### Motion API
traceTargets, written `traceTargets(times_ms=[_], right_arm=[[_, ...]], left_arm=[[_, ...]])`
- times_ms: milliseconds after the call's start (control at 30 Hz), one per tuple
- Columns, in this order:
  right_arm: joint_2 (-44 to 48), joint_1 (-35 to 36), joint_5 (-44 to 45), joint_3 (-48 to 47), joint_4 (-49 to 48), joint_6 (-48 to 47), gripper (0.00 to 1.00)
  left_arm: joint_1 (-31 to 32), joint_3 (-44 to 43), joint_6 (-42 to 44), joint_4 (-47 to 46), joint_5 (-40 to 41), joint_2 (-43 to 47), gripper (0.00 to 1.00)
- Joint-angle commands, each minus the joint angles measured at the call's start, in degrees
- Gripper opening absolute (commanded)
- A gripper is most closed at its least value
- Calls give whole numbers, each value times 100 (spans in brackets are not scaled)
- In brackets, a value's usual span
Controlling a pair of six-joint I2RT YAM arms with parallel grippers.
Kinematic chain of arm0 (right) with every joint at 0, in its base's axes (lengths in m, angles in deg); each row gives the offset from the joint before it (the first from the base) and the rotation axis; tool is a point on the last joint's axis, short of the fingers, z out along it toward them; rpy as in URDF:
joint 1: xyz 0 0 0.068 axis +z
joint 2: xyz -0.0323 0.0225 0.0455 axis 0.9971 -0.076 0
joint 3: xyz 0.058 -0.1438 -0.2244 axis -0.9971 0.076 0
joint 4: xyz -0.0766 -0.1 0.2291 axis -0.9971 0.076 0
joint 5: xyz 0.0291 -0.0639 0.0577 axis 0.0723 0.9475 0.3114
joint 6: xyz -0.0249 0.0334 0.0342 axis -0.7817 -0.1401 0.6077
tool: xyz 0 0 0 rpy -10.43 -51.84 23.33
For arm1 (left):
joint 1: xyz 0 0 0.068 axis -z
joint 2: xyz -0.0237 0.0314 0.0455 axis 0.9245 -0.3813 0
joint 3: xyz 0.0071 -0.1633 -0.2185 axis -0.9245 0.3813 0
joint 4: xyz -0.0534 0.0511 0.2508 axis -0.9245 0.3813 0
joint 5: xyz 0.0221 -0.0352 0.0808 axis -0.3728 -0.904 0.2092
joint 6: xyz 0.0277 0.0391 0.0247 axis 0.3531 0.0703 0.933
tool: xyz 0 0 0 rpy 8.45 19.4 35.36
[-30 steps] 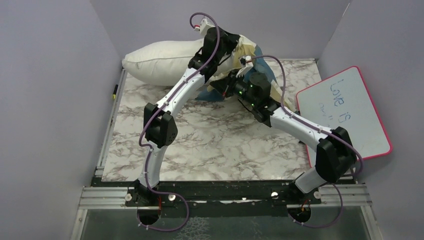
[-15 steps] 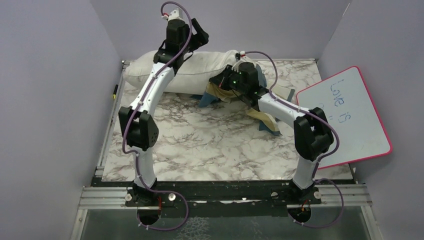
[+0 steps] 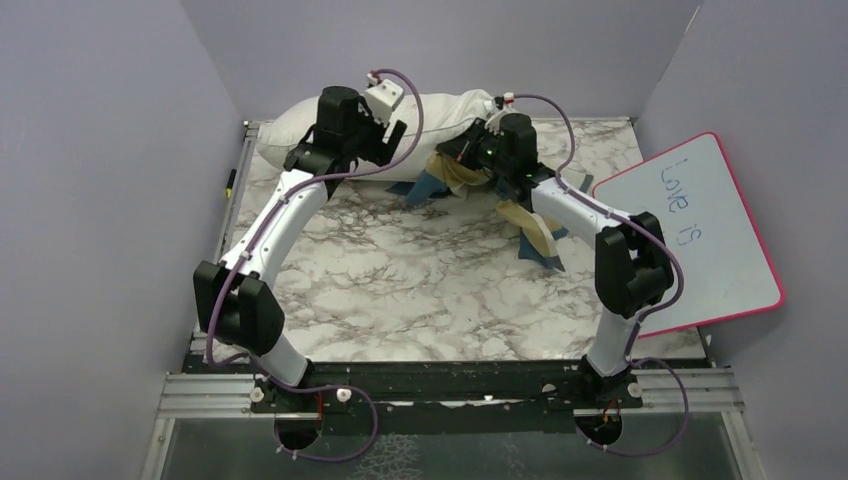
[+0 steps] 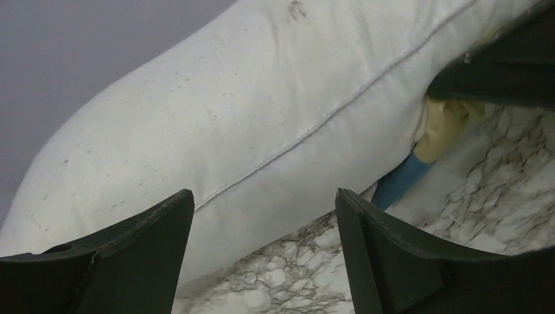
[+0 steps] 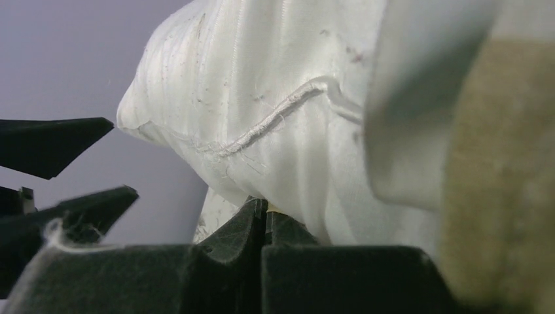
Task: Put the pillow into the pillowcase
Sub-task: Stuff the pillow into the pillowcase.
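My left gripper grabs the pillow by its seamed long side (image 3: 428,142) (image 4: 307,134) next, so the pillow's end by the pillowcase stays free to slide inside.
The off-white pillow (image 3: 440,112) lies along the back wall and fills the left wrist view (image 4: 262,111). My left gripper (image 3: 388,145) (image 4: 265,203) is open just in front of its long side, well above the marble, with nothing between the fingers. The blue, tan and cream pillowcase (image 3: 530,225) is bunched at the pillow's right end; a blue strip of the pillowcase (image 4: 399,183) shows under the pillow. My right gripper (image 3: 455,150) (image 5: 265,209) is shut there, a sliver of cream pillowcase cloth pinched at its tips, right against the pillow's corner (image 5: 262,98). Tan pillowcase cloth (image 5: 504,176) hangs close on the right.
A pink-rimmed whiteboard (image 3: 700,230) leans at the right edge of the marble table (image 3: 420,290). A marker (image 3: 229,181) lies by the left wall. Purple walls close in the back and both sides.
My left gripper let go of the pillowcase, opened, swung left and came down in front of the pillow. The right gripper moved the pillowcase back and slightly right, at the pillow's right end.
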Motion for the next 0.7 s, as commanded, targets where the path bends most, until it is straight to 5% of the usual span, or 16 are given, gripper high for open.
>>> traceTargets(times_ms=[0,200,233,300,333,367,667], right_arm=[[103,-293,-34,-120,79,33,0],[0,-393,-211,-265,200,89,0],[-9,-399,-251,-289,210,116,0],[-24,-406,-390,-384,260,191,0],[-36,-409,-523,-438,279,239,0],[-55,-396,-703,-533,296,322,0],[-274,140,-1183,-1445,435,1330,0]], left_arm=[[3,8,2256,126,-1247,-347,84],[2,-488,3266,307,-1190,-1381,84],[3,-645,3359,451,-1195,-1572,76],[15,-878,3193,421,-874,-1850,22],[39,-968,2961,340,-737,-1914,4],[75,-1055,2692,213,-679,-1942,0],[814,-1055,316,-945,-60,-1799,0]])
